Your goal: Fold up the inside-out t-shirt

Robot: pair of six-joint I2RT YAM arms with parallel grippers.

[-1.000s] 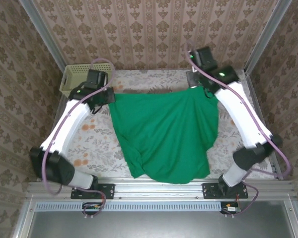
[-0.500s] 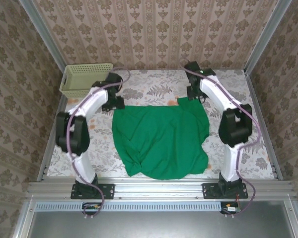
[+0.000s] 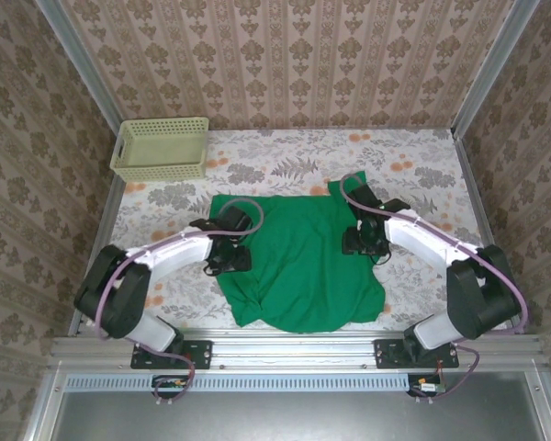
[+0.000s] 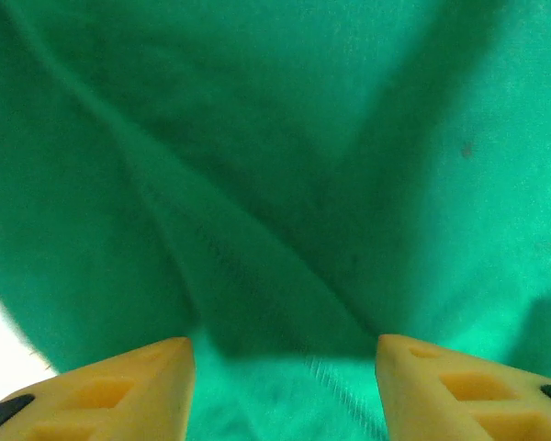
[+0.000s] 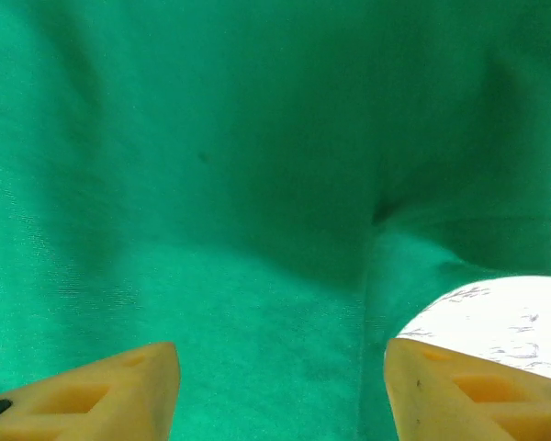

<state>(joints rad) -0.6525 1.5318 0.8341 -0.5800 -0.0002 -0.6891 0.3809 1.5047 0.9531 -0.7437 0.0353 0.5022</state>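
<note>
My right gripper will next pinch the t-shirt's side edge [image 3: 371,257] [image 5: 371,342] opposite my left gripper, so that I can spread the cloth between my grippers and fold it.
The bright green t-shirt [image 3: 298,257] lies spread and rumpled on the flowered table, its lower edge near the front rail. My left gripper [image 3: 231,253] hangs low over the shirt's left side, open, its yellow fingers [image 4: 119,390] wide apart above creased cloth [image 4: 285,230]. My right gripper [image 3: 360,241] is over the shirt's right side, also open, with yellow fingertips [image 5: 110,390] spread over smooth green cloth [image 5: 239,230]. Nothing is held between either pair of jaws. A patch of bare table [image 5: 496,322] shows past the shirt's edge.
A pale yellow-green basket [image 3: 161,145] stands at the back left corner. Metal frame posts and patterned walls close in the table on three sides. The flowered tablecloth [image 3: 294,161] lies bare behind the shirt.
Both arms have swung from the back of the table toward the front and let go of the shirt's top edge. The shirt has dropped flat and both grippers now hover open over it.
</note>
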